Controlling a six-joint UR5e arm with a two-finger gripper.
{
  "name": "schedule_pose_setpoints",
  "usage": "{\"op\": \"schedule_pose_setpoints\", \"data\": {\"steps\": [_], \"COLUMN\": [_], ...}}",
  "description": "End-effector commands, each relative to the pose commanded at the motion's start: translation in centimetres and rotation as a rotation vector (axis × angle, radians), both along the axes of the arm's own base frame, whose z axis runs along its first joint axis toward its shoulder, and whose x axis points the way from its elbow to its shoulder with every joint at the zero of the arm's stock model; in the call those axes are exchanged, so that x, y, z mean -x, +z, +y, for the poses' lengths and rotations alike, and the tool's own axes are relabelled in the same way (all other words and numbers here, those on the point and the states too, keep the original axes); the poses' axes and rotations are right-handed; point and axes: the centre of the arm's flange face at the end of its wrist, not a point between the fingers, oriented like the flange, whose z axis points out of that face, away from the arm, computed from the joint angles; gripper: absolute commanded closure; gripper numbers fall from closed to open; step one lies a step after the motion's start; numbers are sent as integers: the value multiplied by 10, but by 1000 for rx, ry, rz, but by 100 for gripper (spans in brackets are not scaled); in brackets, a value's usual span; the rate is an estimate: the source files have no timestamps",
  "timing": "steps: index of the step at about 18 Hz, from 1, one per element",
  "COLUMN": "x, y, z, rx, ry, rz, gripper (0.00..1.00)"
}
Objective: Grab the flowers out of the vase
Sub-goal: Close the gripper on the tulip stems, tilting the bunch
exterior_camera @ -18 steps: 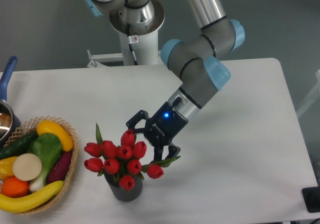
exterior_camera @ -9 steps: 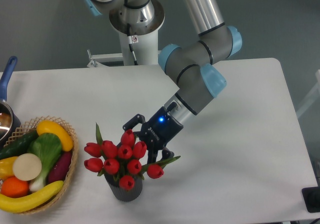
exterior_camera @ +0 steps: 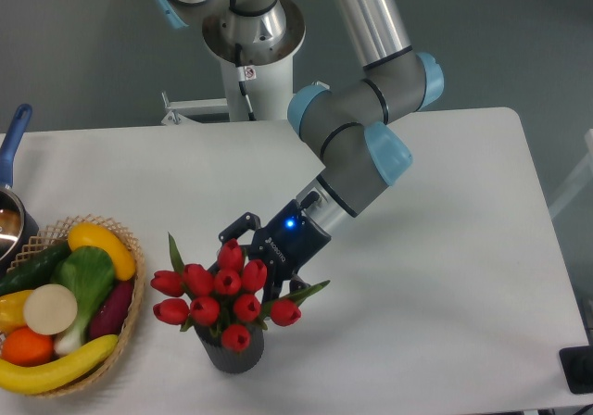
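I will grab the leafy stems of the flowers (exterior_camera: 220, 295) below the buds with my gripper, to lift the flowers from the dark grey vase (exterior_camera: 232, 352).
The flowers (exterior_camera: 220, 295), a bunch of red tulip buds with green leaves, stand in the short dark grey ribbed vase (exterior_camera: 232, 352) near the table's front edge. My gripper (exterior_camera: 257, 269) reaches down from the upper right into the back of the bunch. Its jaws are spread, one finger (exterior_camera: 232, 232) behind the top buds and the other by the right-hand leaf. The fingertips are hidden among the buds and stems. The vase stands upright on the table.
A wicker basket (exterior_camera: 137, 281) with fruit and vegetables sits at the left front. A pot with a blue handle (exterior_camera: 11, 146) is at the left edge. The robot base (exterior_camera: 252, 35) stands behind the table. A dark object (exterior_camera: 576, 369) lies at the front right corner.
My gripper has moved left and slightly down, deeper into the bunch. The tulips have shifted a little to the left with it.
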Motion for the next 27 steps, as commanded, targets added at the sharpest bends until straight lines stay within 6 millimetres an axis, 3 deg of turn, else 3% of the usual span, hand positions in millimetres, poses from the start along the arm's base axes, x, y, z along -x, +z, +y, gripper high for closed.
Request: {"op": "schedule_pose_setpoints", "data": {"steps": [2,18,22,27], "x": [1,1,0,0], "y": [-1,3,4,7], "z": [0,-1,-1,-1], "rx": [1,6,16,2], "ry": [2,13,22,22], "rz": [-1,-18,-33,-48], "gripper": [23,57,73,74]}}
